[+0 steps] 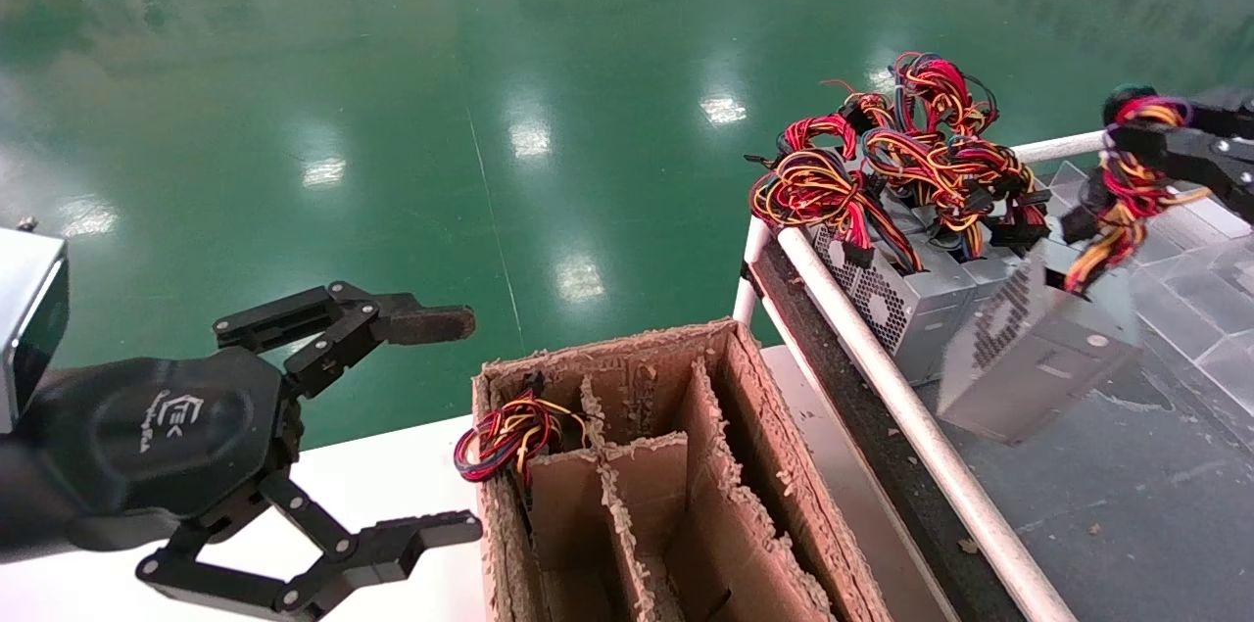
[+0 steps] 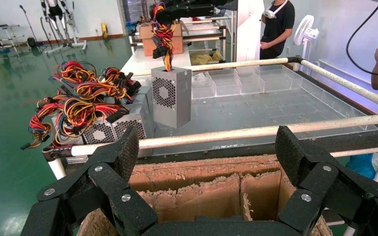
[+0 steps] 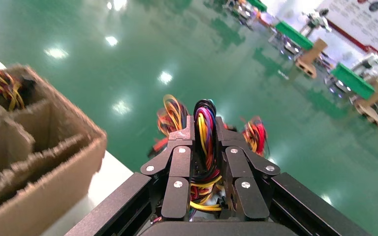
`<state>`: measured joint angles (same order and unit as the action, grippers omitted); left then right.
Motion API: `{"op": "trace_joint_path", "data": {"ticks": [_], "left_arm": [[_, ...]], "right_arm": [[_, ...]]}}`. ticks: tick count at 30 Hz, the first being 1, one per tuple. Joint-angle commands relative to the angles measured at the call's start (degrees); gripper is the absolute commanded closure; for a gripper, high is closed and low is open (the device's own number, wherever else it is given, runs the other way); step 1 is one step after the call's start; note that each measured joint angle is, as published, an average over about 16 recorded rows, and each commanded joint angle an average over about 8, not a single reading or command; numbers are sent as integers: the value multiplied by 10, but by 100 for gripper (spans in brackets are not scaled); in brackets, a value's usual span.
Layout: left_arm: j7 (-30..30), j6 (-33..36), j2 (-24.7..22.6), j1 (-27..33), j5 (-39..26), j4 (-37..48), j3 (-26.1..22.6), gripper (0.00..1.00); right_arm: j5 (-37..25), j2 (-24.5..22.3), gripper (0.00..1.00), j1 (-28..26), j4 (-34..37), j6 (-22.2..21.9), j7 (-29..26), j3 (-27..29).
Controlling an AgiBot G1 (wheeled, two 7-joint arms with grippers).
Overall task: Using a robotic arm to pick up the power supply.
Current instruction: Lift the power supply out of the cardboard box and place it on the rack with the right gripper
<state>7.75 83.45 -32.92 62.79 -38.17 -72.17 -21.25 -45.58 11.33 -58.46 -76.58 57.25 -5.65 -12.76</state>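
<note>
My right gripper keeps its hold for now, since the power supply's lower edge (image 1: 999, 438) hangs tilted above the grey surface and the power supply would drop if I opened now. I should move it about 8 cm toward the other power supplies and lower it about 6 cm first, then let go.
The power supply (image 1: 1029, 358), a grey metal box with a honeycomb vent face, hangs tilted in the air above the clear tray. It dangles by its red, yellow and purple wire bundle (image 1: 1122, 201). My right gripper (image 1: 1146, 147) is shut on that bundle; in the right wrist view the wires (image 3: 203, 147) fill the gap of the right gripper (image 3: 205, 125). The left wrist view shows the power supply (image 2: 172, 96) hanging right beside the others. My left gripper (image 1: 460, 426) stands open and empty at the lower left, beside the cardboard box; the same left gripper (image 2: 207, 147) faces the box.
Other grey power supplies (image 1: 901, 299) with tangled wires (image 1: 882, 162) stand in a row behind the white rail (image 1: 882, 377). A divided cardboard box (image 1: 745, 465) holds one wire bundle (image 1: 505, 431) in a compartment. A person (image 2: 278, 24) stands beyond the tray (image 2: 285, 105).
</note>
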Motion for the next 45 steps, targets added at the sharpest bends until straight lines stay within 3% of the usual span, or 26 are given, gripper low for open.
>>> {"op": "trace_joint_path", "data": {"ticks": [1,7,15,29,30,36,38,45], "left_arm": [[0,0,0,0,0,0,0,0],[0,0,0,0,0,0,0,0],[0,0,0,0,0,0,0,0],[0,0,0,0,0,0,0,0],[0,0,0,0,0,0,0,0],[0,0,0,0,0,0,0,0],[0,0,0,0,0,0,0,0],[0,0,0,0,0,0,0,0]], "right_arm": [[9,-12,100,21,1,-11,8,6],[34,-9,100,81,3,-40,36,10],[56,31,100,125,10,-58,68,8],[6,104,98,52,49,-46,73,-32],[2,108,92,45,54,-44,72,-36],[-19,127,17,9,84,-30,65,-52],[-23,132,0,0,90,-24,62,-56],[-36,145,0,-25,109,-5,57,-69]]}}
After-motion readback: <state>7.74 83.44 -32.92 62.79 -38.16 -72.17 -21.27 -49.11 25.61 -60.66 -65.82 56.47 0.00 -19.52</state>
